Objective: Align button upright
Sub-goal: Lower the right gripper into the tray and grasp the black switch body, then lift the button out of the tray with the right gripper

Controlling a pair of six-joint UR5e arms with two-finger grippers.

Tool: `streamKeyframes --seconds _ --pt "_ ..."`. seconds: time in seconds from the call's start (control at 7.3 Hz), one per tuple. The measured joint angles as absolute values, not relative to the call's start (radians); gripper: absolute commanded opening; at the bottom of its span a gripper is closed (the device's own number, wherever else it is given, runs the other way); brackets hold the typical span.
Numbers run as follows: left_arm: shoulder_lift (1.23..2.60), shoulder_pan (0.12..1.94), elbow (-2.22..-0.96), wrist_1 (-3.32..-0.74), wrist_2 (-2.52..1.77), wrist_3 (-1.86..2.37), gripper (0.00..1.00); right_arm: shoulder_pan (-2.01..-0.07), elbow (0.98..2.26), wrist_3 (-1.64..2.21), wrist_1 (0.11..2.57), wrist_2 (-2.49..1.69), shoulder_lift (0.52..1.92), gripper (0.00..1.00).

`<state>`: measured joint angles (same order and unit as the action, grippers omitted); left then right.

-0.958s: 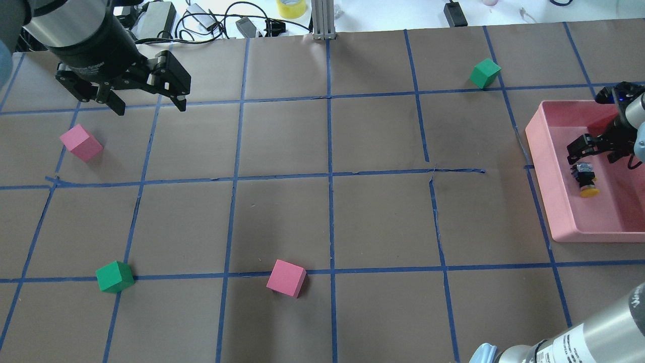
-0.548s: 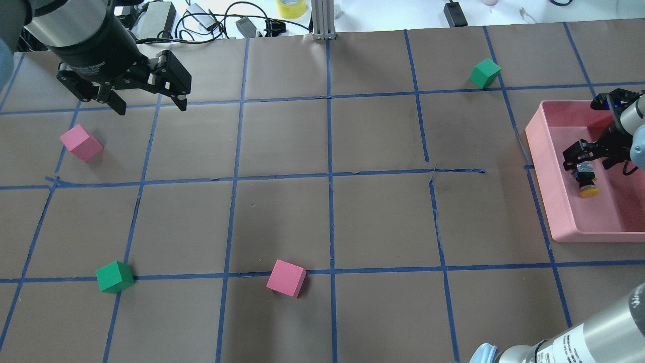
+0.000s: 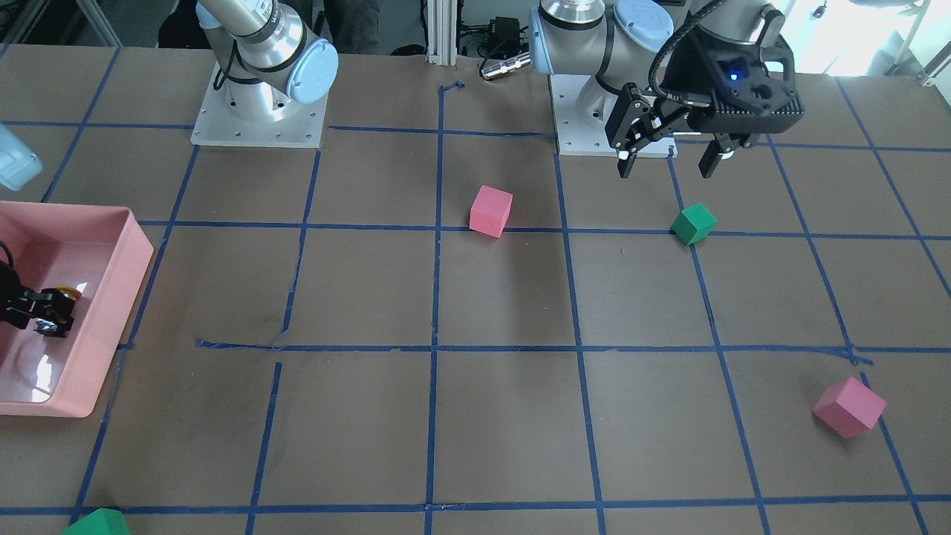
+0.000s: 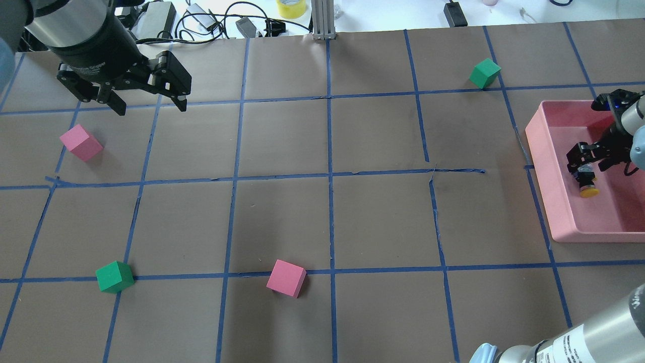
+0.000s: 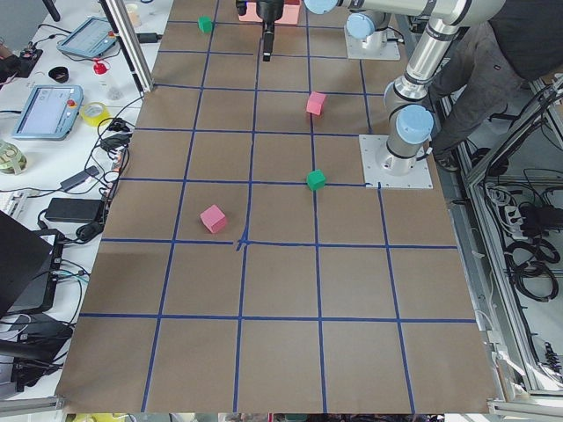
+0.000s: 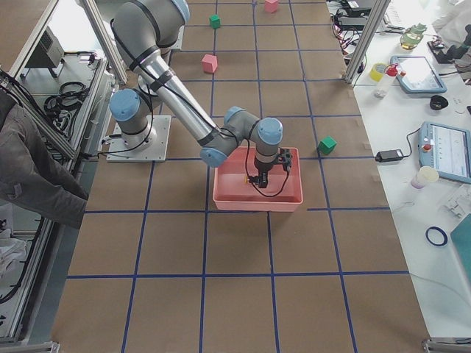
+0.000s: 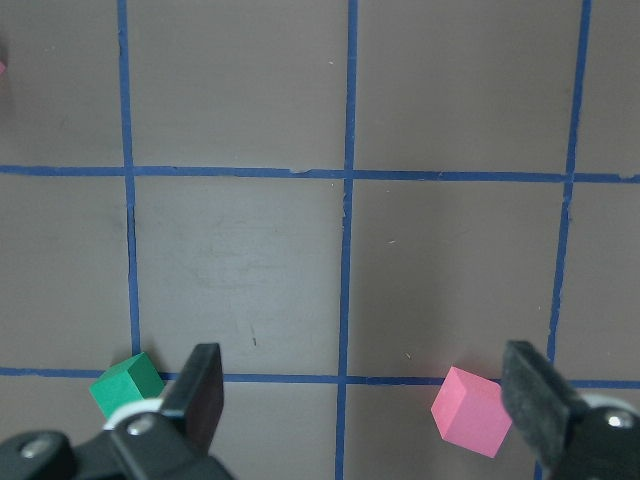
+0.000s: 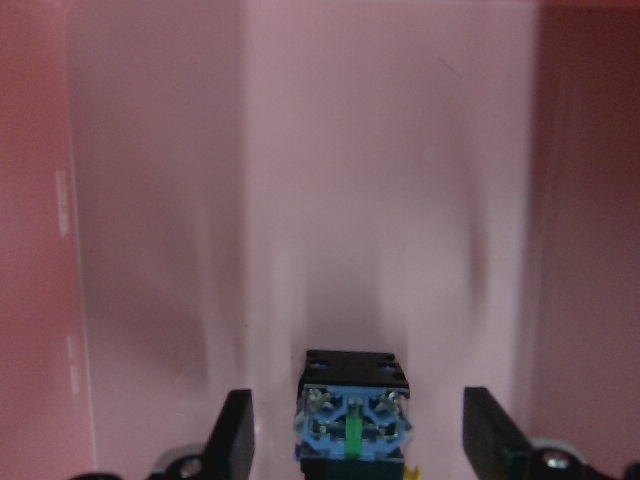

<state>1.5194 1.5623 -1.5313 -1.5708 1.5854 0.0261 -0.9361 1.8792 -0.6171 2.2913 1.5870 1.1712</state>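
The button needs to be aligned upright. My right gripper should take it by its black body (image 8: 352, 368) next.
The button (image 4: 587, 182) lies on its side inside the pink tray (image 4: 554, 212), its yellow cap toward the near side of the overhead view. The right wrist view shows its black body and blue-white terminal end (image 8: 352, 422). My right gripper (image 4: 584, 166) is low in the tray, open, with one finger on each side of the button's terminal end and a gap on both sides. In the front-facing view the gripper (image 3: 36, 316) hides part of the button; the yellow cap (image 3: 70, 292) and the terminal end show. My left gripper (image 4: 151, 107) is open and empty above the far left of the table.
A pink cube (image 4: 80, 142) and a green cube (image 4: 114, 277) lie on the left. Another pink cube (image 4: 286, 278) lies near the front middle and another green cube (image 4: 485, 72) at the far right. The tray walls stand close around my right gripper.
My right gripper has come down and a little toward the button, so its fingers now straddle the terminal end. The button and the left arm have not moved.
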Motion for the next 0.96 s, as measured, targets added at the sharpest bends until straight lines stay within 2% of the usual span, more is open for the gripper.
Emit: streamKeyframes --seconds 0.14,0.68,0.96 --pt "1.521 1.563 -1.532 -1.571 1.586 0.026 1.00 -0.936 1.880 -0.619 2.289 1.589 1.173 0.01" --pt "1.529 1.563 -1.532 -1.568 1.585 0.026 1.00 -0.937 1.862 -0.617 2.275 1.587 1.191 0.00" --pt "1.529 1.562 -1.532 -1.566 1.585 0.026 1.00 -0.942 1.814 -0.625 2.190 1.588 1.245 0.00"
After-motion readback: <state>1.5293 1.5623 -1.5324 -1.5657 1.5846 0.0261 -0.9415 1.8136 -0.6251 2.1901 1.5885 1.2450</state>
